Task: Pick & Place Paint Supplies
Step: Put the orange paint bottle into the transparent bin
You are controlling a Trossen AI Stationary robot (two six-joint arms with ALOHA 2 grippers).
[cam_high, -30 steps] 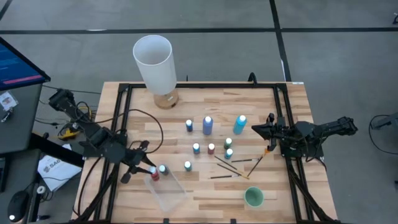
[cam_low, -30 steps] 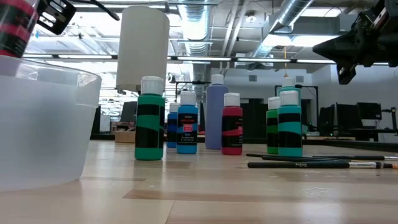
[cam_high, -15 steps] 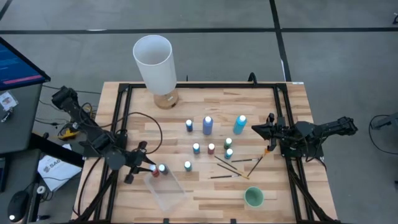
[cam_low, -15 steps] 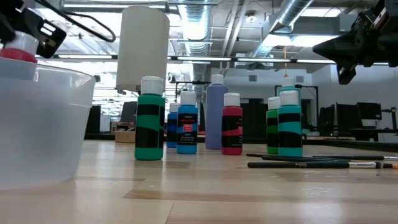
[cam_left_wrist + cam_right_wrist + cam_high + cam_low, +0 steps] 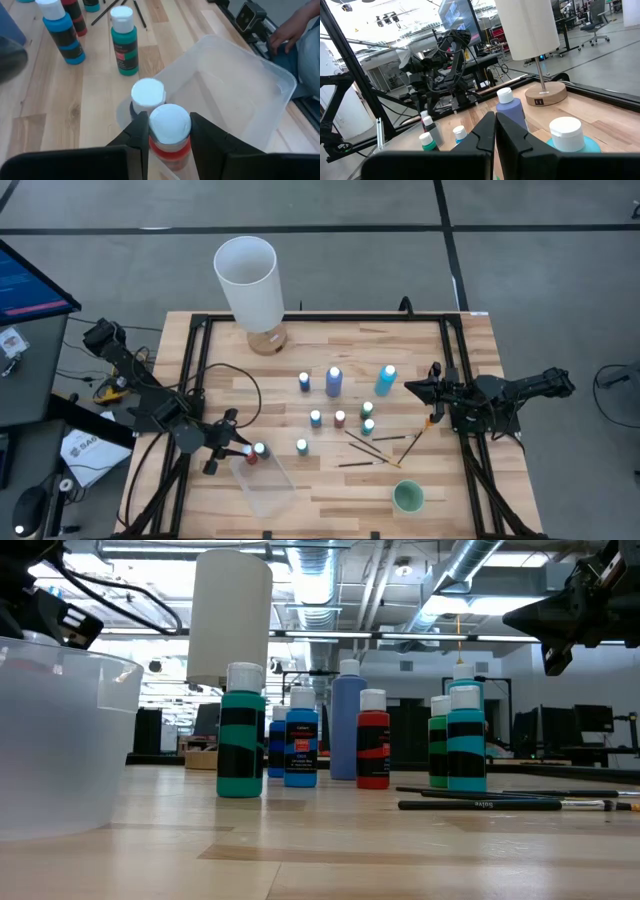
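Observation:
The red bottle stands low inside the clear bin's corner beside its neighbour's white cap, so it is now time for my left gripper to open.
My left gripper is shut on a red, white-capped bottle at the left corner of a clear plastic bin. In the low view the bottle shows only dimly behind the bin's wall. A second white-capped bottle stands right beside it. Several small bottles and two taller blue ones stand upright mid-table, with thin dark brushes lying flat to their right. My right gripper hangs shut above the table's right side, holding nothing. My left gripper pinches the red bottle between its two fingers, on the white cap. The fingers slant down from the table's left side. The bottle stands upright in the hold. Whether its base rests on the bin's floor is hidden.
A tall white cylinder on a wooden base stands at the far edge. A small green cup sits near the front right. A black frame runs along the table's sides. A person's hand shows beyond the bin.
My left gripper has gone down with the red bottle. The bottle was above the bin's rim and now sits behind its wall, still upright and still held.

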